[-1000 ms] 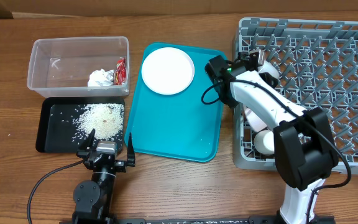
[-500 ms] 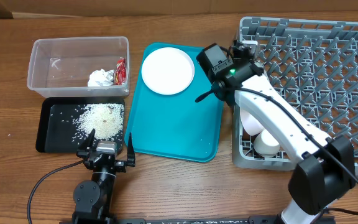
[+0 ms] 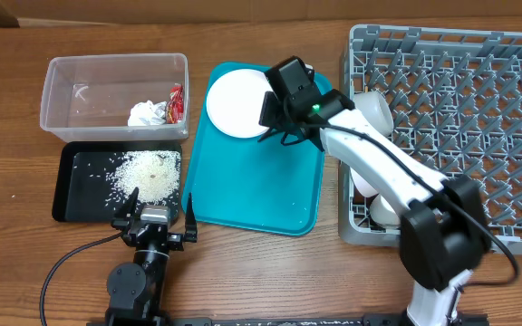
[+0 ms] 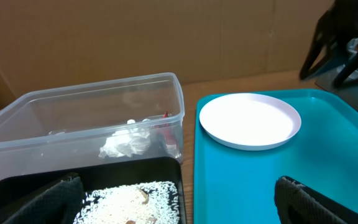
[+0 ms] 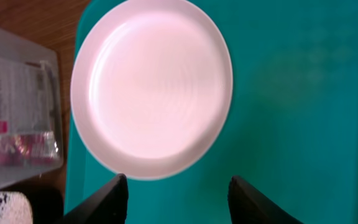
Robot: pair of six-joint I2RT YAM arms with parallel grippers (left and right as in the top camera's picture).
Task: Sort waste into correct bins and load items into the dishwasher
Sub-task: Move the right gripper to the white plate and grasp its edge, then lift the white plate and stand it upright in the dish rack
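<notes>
My right gripper should next grab the white plate's rim on the side nearest the dish rack; the plate's opposite edge stays free to load into the dish rack.
The round white plate lies at the far end of the teal tray. My right gripper hovers open and empty over the tray at the plate's right edge; in the right wrist view the plate sits just beyond its fingertips. The clear tub holds the white tissue and the red-and-white wrapper. The black tray holds the rice. White bowls sit in the grey dish rack. My left gripper rests open and empty near the table's front edge. The chopsticks are out of view.
The left wrist view shows the tub, the tissue, the rice, the plate and the right arm at the top right. The dish rack's left wall stands close to the tray's right edge.
My right gripper has swung left from the dish rack's left edge to over the teal tray beside the plate. The left arm has not moved.
</notes>
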